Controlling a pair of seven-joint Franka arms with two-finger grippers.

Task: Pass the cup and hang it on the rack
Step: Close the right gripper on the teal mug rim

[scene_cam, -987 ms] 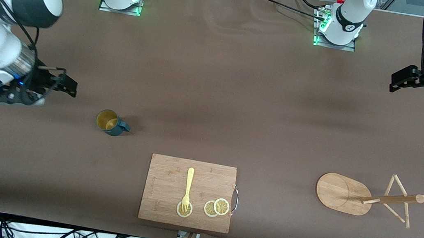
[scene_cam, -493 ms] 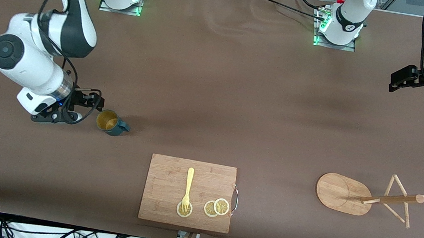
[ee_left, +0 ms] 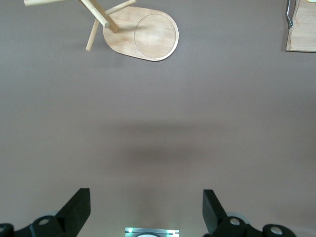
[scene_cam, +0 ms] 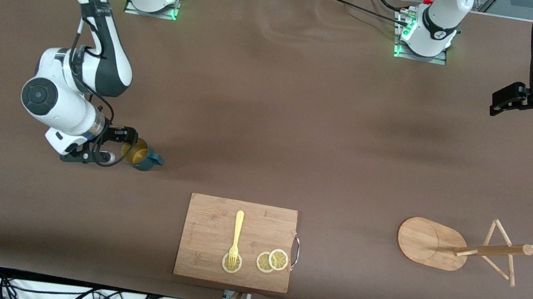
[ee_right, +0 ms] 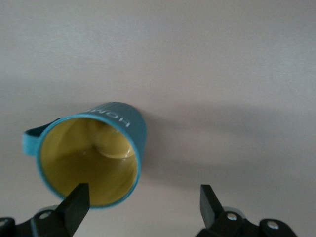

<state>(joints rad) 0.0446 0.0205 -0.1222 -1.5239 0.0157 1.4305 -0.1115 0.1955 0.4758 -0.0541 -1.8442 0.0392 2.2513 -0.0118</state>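
The right gripper grabs the teal cup by its rim next. That keeps the teal cup's handle free to hang on the rack.
The teal cup with its yellow inside stands on the brown table toward the right arm's end, its handle pointing toward the left arm's end. My right gripper is open and low at the cup's rim, on the side away from the handle. In the right wrist view one fingertip overlaps the cup at its mouth; the other is off to the side over bare table. The bamboo rack stands toward the left arm's end on its oval base. My left gripper hangs open and waits above that end, holding nothing.
A bamboo cutting board lies near the front edge between cup and rack. On it are a yellow fork and lemon slices. Its metal handle faces the rack.
The right arm came almost straight down, bringing its open gripper right up to the cup. The cup, rack and left arm stayed put.
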